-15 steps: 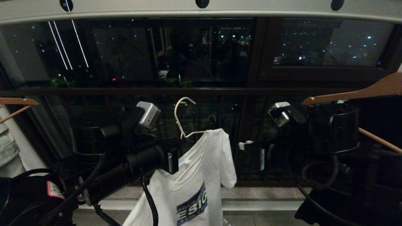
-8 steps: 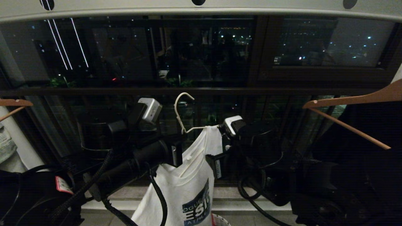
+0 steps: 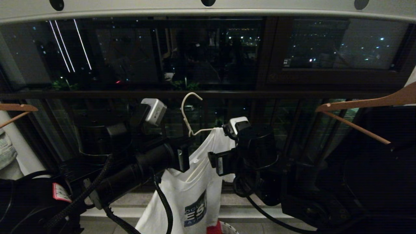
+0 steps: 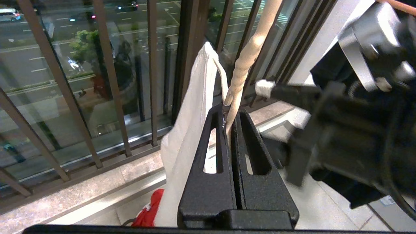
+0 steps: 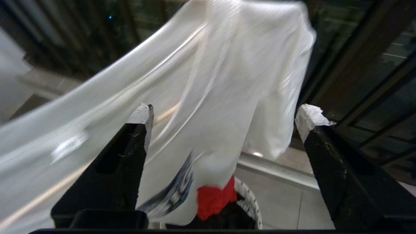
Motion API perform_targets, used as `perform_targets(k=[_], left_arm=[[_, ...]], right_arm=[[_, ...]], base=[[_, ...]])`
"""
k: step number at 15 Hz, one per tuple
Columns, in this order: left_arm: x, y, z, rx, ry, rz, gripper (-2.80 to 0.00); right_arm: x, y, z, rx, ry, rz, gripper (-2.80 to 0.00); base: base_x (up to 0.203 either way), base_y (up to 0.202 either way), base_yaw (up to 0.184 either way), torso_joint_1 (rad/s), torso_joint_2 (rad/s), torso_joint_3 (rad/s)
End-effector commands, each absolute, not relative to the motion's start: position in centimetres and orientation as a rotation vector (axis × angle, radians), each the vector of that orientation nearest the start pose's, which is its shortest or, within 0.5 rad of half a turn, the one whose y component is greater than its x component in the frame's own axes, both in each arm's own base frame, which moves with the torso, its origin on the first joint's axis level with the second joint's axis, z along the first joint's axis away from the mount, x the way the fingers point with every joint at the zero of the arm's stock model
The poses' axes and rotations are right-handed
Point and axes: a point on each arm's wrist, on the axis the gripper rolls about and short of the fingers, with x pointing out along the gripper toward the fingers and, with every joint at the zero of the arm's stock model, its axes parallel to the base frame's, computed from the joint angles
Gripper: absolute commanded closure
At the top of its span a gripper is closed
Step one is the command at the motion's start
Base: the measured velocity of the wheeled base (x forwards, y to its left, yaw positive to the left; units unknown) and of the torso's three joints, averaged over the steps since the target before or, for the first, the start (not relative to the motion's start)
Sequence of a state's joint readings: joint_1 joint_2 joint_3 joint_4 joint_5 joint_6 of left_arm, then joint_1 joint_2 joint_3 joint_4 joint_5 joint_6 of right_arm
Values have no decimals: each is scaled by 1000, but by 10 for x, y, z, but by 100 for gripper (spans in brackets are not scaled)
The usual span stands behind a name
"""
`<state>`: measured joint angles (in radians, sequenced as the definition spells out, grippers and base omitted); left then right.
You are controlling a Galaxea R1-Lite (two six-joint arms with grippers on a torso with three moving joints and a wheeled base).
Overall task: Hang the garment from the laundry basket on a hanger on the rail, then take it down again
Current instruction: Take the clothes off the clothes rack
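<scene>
My right gripper grabs the white garment by its ribbed collar (image 3: 199, 162) next, to take it off the white wire hanger (image 3: 187, 110).
The white garment (image 3: 191, 191) with its blue chest print hangs on the thin white wire hanger (image 3: 187, 110), whose hook is free in the air well below the pale grey rail (image 3: 208, 11). My left gripper (image 4: 229, 112) is shut on the hanger's twisted neck (image 4: 240, 74), seen from the head as my left gripper (image 3: 185, 144) left of the collar. My right gripper (image 5: 226, 115) stands wide open, close in front of the garment's (image 5: 227, 81) shoulder and sleeve, with nothing gripped. Below it sits the laundry basket (image 5: 250, 201).
Red cloth (image 5: 214, 198) lies in the basket over something black. Brown wooden hangers (image 3: 364, 102) hang to the right with a black garment (image 3: 373, 146), another wooden hanger (image 3: 16, 107) at far left. The dark railing (image 3: 130, 95) and windows stand just behind.
My right arm has swung in from the right up to the shirt's sleeve side and its jaws have opened wide. The left gripper still holds the hanger in nearly the same place.
</scene>
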<state>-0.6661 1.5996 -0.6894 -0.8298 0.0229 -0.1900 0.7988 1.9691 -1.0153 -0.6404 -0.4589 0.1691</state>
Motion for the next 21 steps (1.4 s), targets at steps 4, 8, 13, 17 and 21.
perform_targets(k=[4, 8, 13, 17, 21], left_arm=[[214, -171, 206, -165, 117, -643, 0], [213, -170, 207, -166, 113, -643, 0], [213, -170, 205, -164, 120, -645, 0], [213, -171, 203, -161, 124, -645, 0], [215, -172, 198, -151, 141, -638, 0]], right_arm=[[292, 252, 149, 7, 257, 250, -280], [298, 253, 148, 13, 252, 242, -280], [314, 246, 148, 22, 242, 192, -280], [319, 243, 148, 28, 238, 178, 0], [323, 238, 151, 47, 208, 165, 0]], base=[[0, 0, 0, 0, 0, 0], [0, 0, 0, 0, 0, 0], [0, 0, 0, 0, 0, 0], [0, 0, 0, 0, 0, 0], [0, 0, 0, 0, 0, 0]])
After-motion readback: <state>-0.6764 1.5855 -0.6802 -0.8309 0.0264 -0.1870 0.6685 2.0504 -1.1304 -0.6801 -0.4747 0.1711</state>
